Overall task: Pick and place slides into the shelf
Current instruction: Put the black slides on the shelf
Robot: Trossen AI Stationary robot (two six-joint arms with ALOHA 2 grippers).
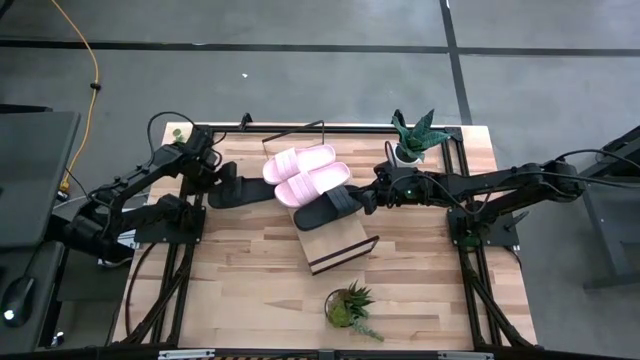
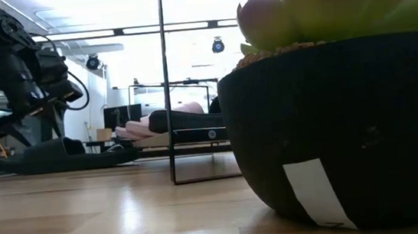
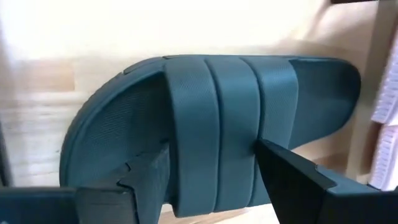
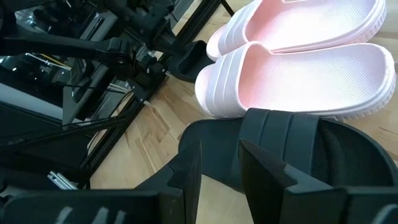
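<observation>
Next, my left gripper grabs the black slide on the tabletop by its strap (image 3: 230,124) to pick it up and pass it to my right gripper.
The shelf (image 1: 340,245), a slanted wood board on a black wire frame, stands mid-table. Two pink slides (image 1: 305,172) lie side by side on it. Just nearer than them on the board lies a black slide (image 1: 325,210), with my right gripper (image 1: 365,197) open at it from the right. A second black slide (image 1: 245,192) lies flat on the table, left of the shelf. My left gripper (image 3: 211,149) hangs open over it, one finger on either side of its strap (image 3: 211,112). Whether the fingers touch it does not show. My right gripper holds its two fingers apart at the black slide (image 4: 217,146), right beside the strap (image 4: 280,130), at the slide's end toward the table's right. The fingers slant down from the right. They hide the exact place. The slide lies on the shelf board.
One potted plant (image 1: 415,140) stands at the far right, just behind my right arm. Another (image 1: 350,305) stands near the front edge, and its black pot (image 2: 341,127) fills the low view's right. The shelf's wire frame (image 1: 295,130) rises behind the pink slides.
</observation>
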